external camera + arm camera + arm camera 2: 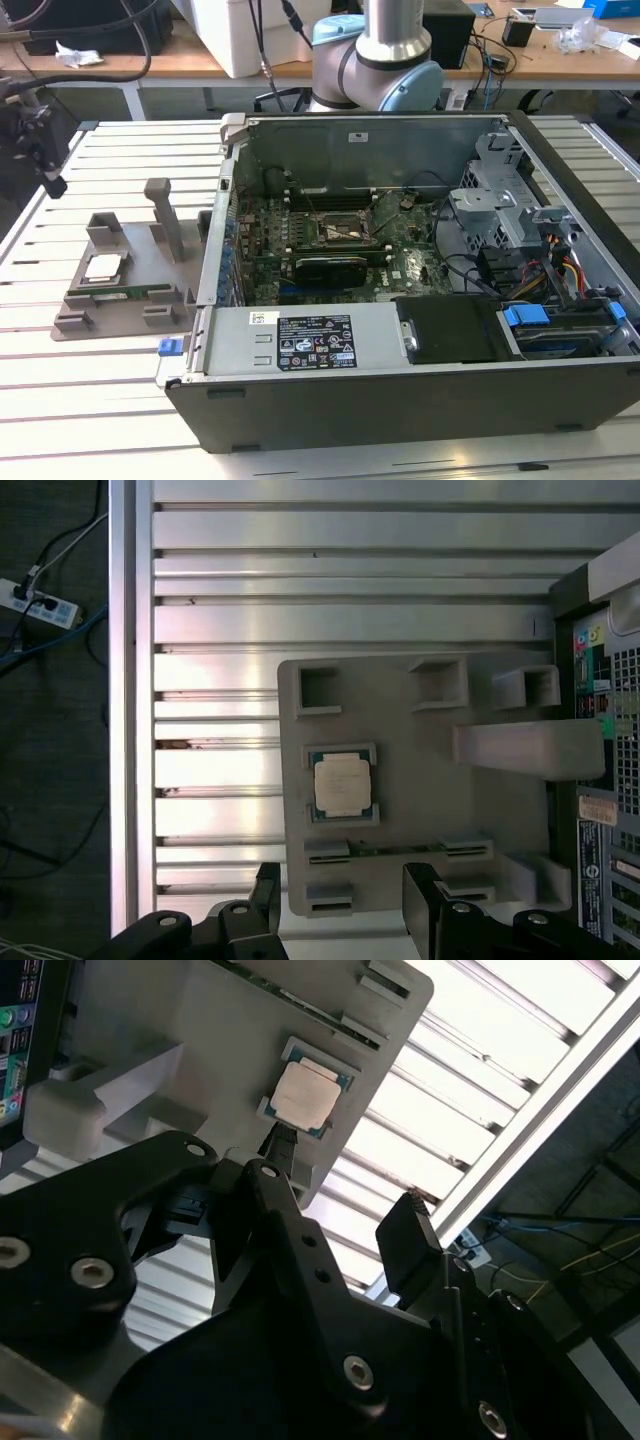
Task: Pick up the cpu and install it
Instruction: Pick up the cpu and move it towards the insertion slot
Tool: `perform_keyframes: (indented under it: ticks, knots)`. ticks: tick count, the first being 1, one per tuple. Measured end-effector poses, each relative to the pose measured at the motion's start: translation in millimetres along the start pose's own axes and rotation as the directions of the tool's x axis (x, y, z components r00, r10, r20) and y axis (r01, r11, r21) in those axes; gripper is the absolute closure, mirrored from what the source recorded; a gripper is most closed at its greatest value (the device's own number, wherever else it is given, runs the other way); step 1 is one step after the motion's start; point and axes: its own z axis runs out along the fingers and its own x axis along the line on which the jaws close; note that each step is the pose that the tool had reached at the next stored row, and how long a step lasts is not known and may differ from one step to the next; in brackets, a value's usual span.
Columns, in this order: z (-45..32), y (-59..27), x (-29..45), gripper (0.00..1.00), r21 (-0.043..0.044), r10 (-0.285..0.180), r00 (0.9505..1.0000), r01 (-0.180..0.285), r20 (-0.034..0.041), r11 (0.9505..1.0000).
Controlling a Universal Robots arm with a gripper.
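Observation:
My gripper picks up the cpu by its open side edges between the holder's sides next, since the holder's raised sides hug two ends of the cpu [103, 266].
The cpu [103, 266] [343, 784] [305, 1095], a small silvery square chip, lies flat in a recess of a grey holder plate [135, 262] [430, 800] on the slatted table, at the exterior view's left of the computer case. My gripper [345, 905] [345, 1180] hangs above the holder, open, with nothing between its two black fingers [266, 895]. It is apart from the chip. In the exterior view the gripper [42, 150] is at the far left, above the table. The silver-framed socket [345, 226] sits on the motherboard inside the case.
The open computer case [400, 400] lies on its side, with cables and a drive cage [490, 200] at the exterior view's right. A green memory stick [128, 294] rests in the holder beside the chip. A grey upright post [163, 215] rises from the holder.

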Motion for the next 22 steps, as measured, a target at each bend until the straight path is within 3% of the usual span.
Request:
perform_keyframes:
  ticks: [22]
  knots:
    - [30.2,-0.6,0.5,0.4,0.0,0.0,1.0,0.0,0.0,1.0]
